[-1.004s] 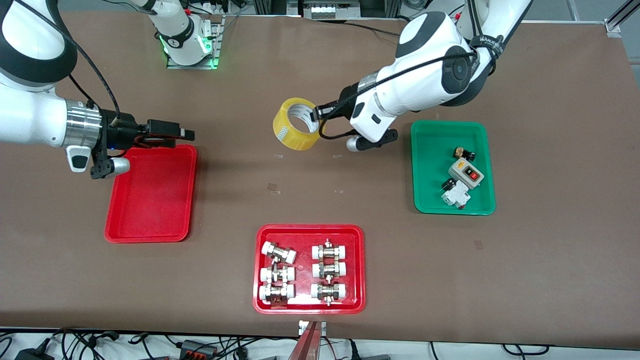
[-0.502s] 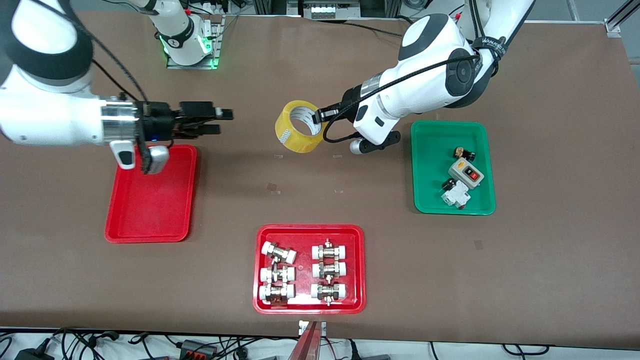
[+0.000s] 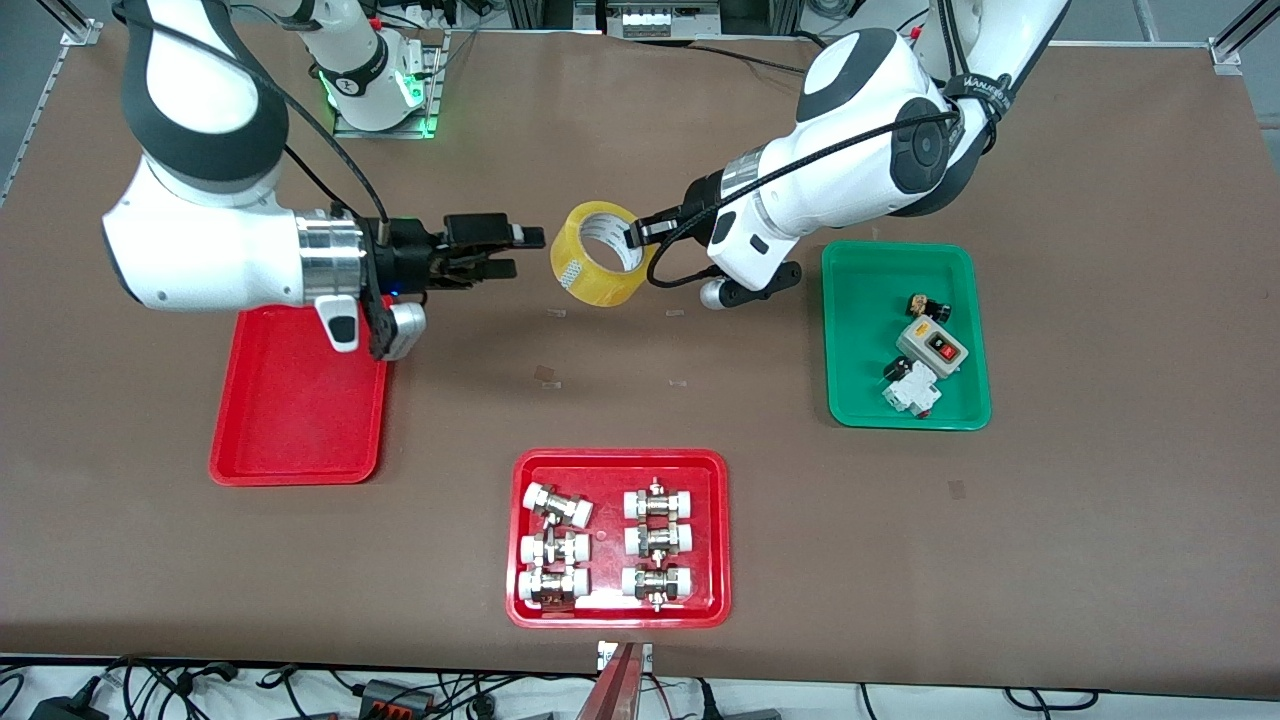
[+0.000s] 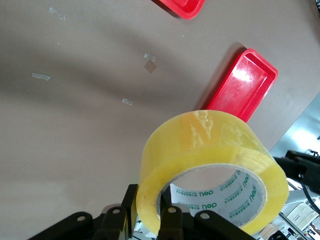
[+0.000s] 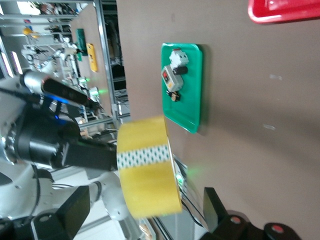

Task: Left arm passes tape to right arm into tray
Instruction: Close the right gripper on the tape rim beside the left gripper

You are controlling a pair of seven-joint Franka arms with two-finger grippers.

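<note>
I next need to grab the tape by its white patterned strip [image 5: 143, 156] with my right gripper to take it into the red tray.
The tape [image 3: 598, 254], a yellow roll with a white core, hangs in the air over the middle of the table. My left gripper [image 3: 634, 232] is shut on its wall, one finger inside the core and one outside, as the left wrist view shows [image 4: 149, 206]. My right gripper [image 3: 518, 252] is open, level with the roll, its fingertips just short of it. In the right wrist view the tape [image 5: 147, 167] sits ahead between the spread fingers [image 5: 215, 207]. The bare red tray [image 3: 300, 400] lies under the right arm's wrist, and also shows in the left wrist view [image 4: 245, 82].
A red tray of white-capped metal fittings [image 3: 618, 460] lies near the table's front edge. A green tray [image 3: 860, 330] with small electrical parts lies toward the left arm's end. Bits of tape [image 3: 545, 373] are stuck on the brown tabletop.
My right gripper has travelled from over the bare red tray toward the tape, ending close beside it. The left gripper and tape have barely moved.
</note>
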